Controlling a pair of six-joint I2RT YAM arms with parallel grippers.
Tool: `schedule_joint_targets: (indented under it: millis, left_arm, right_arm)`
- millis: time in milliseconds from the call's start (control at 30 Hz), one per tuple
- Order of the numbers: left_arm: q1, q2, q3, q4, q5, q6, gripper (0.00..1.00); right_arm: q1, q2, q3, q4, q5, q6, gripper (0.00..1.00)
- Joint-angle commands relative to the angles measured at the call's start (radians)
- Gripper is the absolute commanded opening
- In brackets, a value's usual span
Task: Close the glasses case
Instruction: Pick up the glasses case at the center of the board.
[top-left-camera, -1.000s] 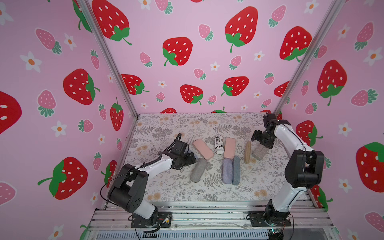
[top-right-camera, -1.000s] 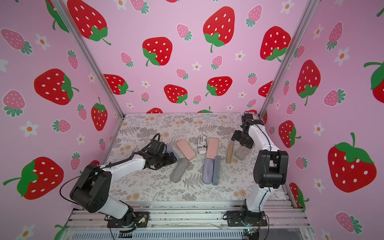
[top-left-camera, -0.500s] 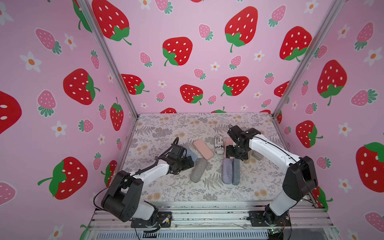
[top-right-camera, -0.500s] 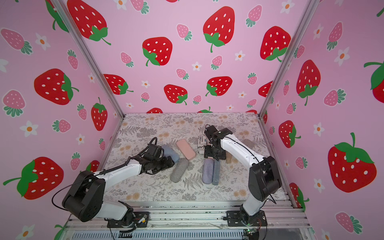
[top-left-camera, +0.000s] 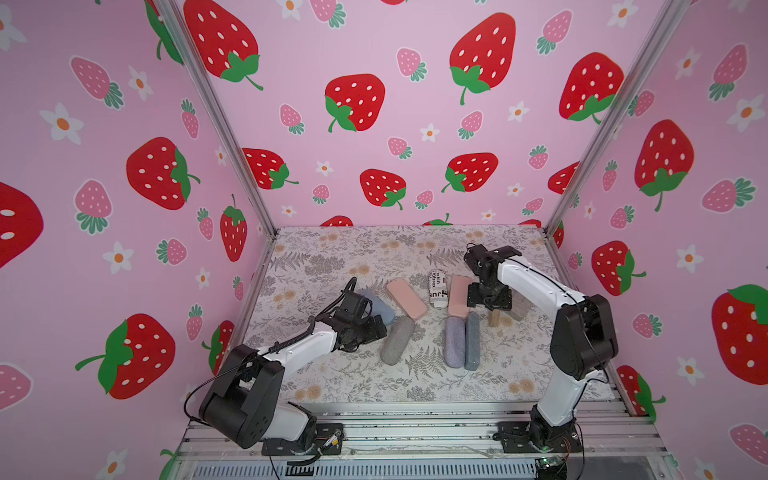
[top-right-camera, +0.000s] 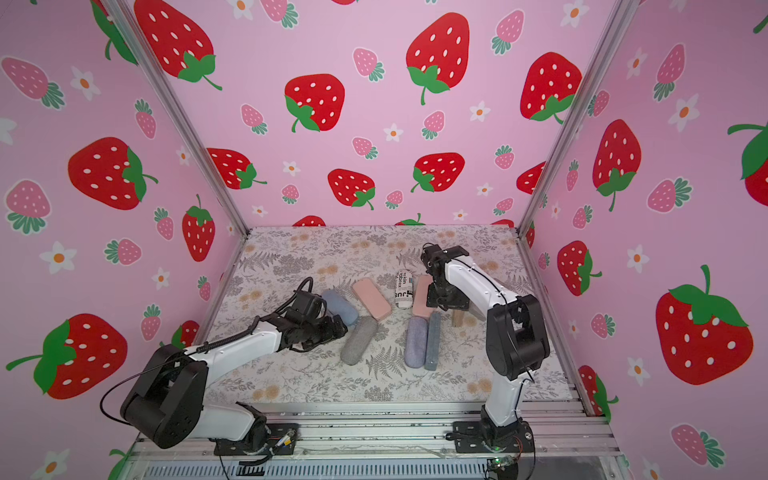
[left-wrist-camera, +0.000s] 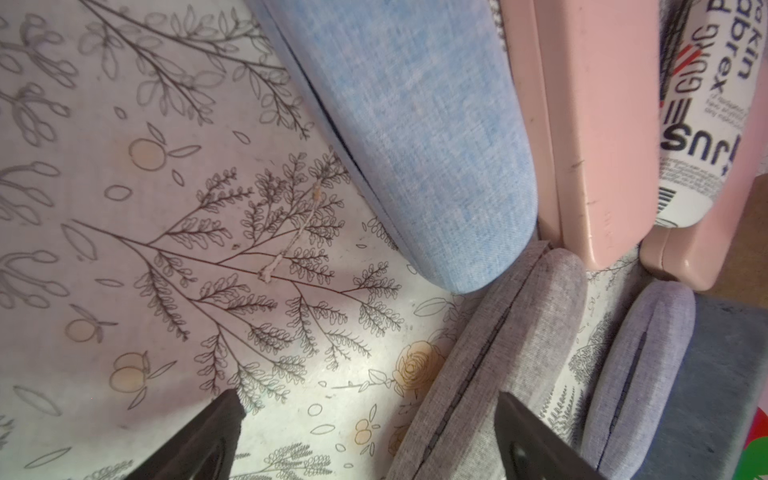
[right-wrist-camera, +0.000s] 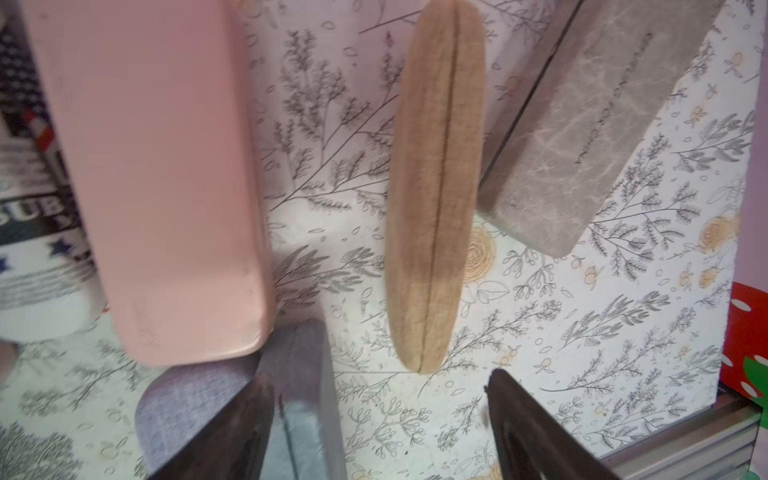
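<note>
Next, my right gripper grabs the tan case (right-wrist-camera: 440, 187) across its broad sides, with fingers on either side of the seam, to pick it up and carry it over beside the gray case.
Several glasses cases lie in the middle of the table. My left gripper (top-left-camera: 376, 326) (left-wrist-camera: 370, 401) is open and empty, low over the cloth between a light blue case (top-left-camera: 380, 309) (left-wrist-camera: 415, 124) and a grey fabric case (top-left-camera: 397, 340) (left-wrist-camera: 519, 332). The right gripper (top-left-camera: 488, 301) (right-wrist-camera: 380, 378) is also open and empty, above a tan case (right-wrist-camera: 440, 187) that stands on its edge. A pink case (right-wrist-camera: 158, 166) lies to one side of the tan one. On its other side is a marbled grey case (right-wrist-camera: 582, 124) with a dark gap along its long side.
A second pink case (top-left-camera: 406, 298), a white printed tube (top-left-camera: 437, 289), a lavender case (top-left-camera: 454, 343) and a slate-blue case (top-left-camera: 472, 340) crowd the centre. Strawberry walls close in three sides. A metal rail (right-wrist-camera: 685, 440) runs along the table's edge near the right gripper.
The right arm swung from the back right, by the marbled case, in toward the centre and now hangs over the tan case. The left arm has barely shifted.
</note>
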Motion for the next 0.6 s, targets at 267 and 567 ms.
schedule_joint_targets:
  millis: [267, 567]
  left_arm:
    - [-0.002, 0.044, 0.041, -0.023, -0.013, -0.003, 0.94]
    - [-0.003, 0.061, 0.046, -0.030, -0.015, -0.001, 0.93]
  right_arm:
    - [-0.118, 0.113, 0.015, 0.114, -0.102, -0.095, 0.81]
    - [-0.150, 0.144, 0.004, 0.160, -0.125, -0.101, 0.51]
